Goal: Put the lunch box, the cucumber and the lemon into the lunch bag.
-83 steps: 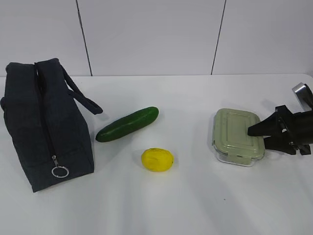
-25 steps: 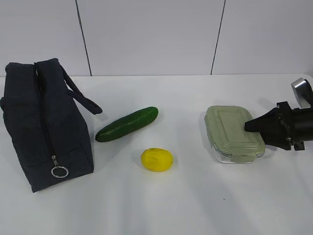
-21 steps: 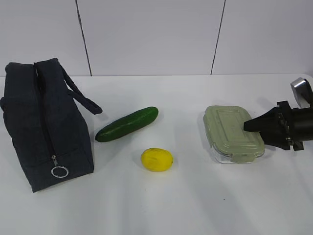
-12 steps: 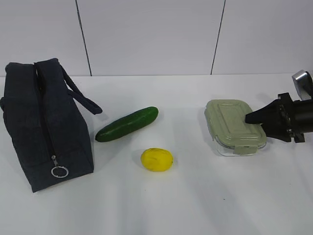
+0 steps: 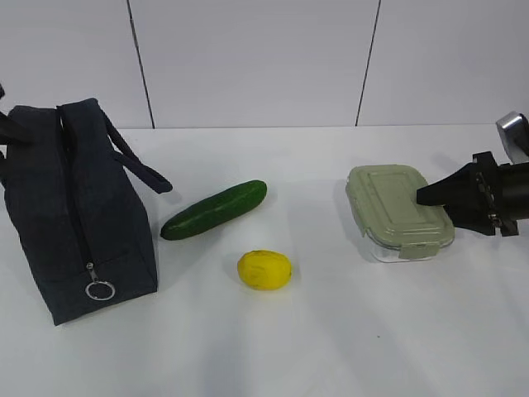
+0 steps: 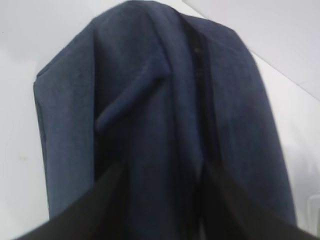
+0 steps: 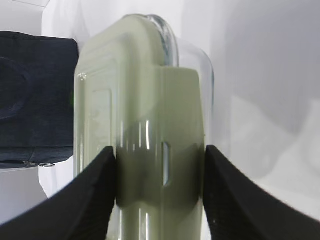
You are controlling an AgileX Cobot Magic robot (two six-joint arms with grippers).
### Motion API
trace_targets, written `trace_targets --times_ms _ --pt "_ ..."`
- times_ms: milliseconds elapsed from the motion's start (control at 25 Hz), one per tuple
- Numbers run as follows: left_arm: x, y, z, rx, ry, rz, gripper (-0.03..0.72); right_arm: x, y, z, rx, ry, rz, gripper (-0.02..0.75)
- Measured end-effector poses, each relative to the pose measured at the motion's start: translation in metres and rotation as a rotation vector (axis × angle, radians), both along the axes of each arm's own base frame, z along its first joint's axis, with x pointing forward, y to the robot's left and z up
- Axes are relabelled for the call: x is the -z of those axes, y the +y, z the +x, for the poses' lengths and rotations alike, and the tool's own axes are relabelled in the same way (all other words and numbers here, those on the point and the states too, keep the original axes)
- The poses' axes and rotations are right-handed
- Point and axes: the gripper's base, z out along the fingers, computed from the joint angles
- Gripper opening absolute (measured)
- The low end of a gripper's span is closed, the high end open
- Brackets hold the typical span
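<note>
My left gripper pinches the lunch bag's fabric by its top edge [image 5: 31, 110] next, where the soft fabric stands up, since the bag's body below spreads wide.
The navy lunch bag [image 5: 78, 207] stands at the left with its zipper open and the ring pull [image 5: 100, 290] hanging at the front. My left gripper [image 6: 164, 167] is open over the bag's far end [image 6: 150, 90], with the top fabric filling the gap between its fingers. The cucumber [image 5: 215, 209] and the lemon [image 5: 264, 270] lie in the middle of the table. On the right, my right gripper [image 5: 430, 196] is shut on the end of the lunch box [image 5: 398, 212]. Both fingers press the sides of its sage-green lid [image 7: 135, 90], and the box is tilted.
The white table [image 5: 331, 331] ends at a white panelled wall [image 5: 248, 58] behind. In the exterior view the left arm is only a dark sliver at the left edge. The bag's strap handle [image 5: 140, 165] droops toward the cucumber.
The right gripper has carried the lunch box slightly up and to the right. A dark sliver of the left arm has appeared at the bag's far end. Cucumber and lemon have not moved.
</note>
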Motion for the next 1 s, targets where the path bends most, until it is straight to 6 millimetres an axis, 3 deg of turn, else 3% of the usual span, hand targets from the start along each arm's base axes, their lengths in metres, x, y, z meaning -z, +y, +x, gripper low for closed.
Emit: trace_targets --times_ms 160,280,360,800,1000 --pt "0.011 0.002 0.008 -0.031 0.012 0.001 0.209 0.0 0.0 0.0 -0.001 0.0 -0.001 0.398" --pt "0.012 0.004 0.01 -0.034 0.003 0.015 0.048 0.0 0.0 0.0 -0.001 0.0 -0.001 0.398" --pt "0.013 0.004 0.01 -0.026 -0.001 0.025 0.0 0.0 0.0 0.0 0.001 0.003 0.001 0.398" --pt "0.013 0.002 0.009 0.003 0.007 0.024 -0.006 0.0 -0.001 0.0 0.019 0.034 0.014 0.398" --pt "0.006 -0.001 0.003 0.038 0.002 0.017 -0.006 -0.014 -0.001 -0.003 0.016 0.022 -0.005 0.398"
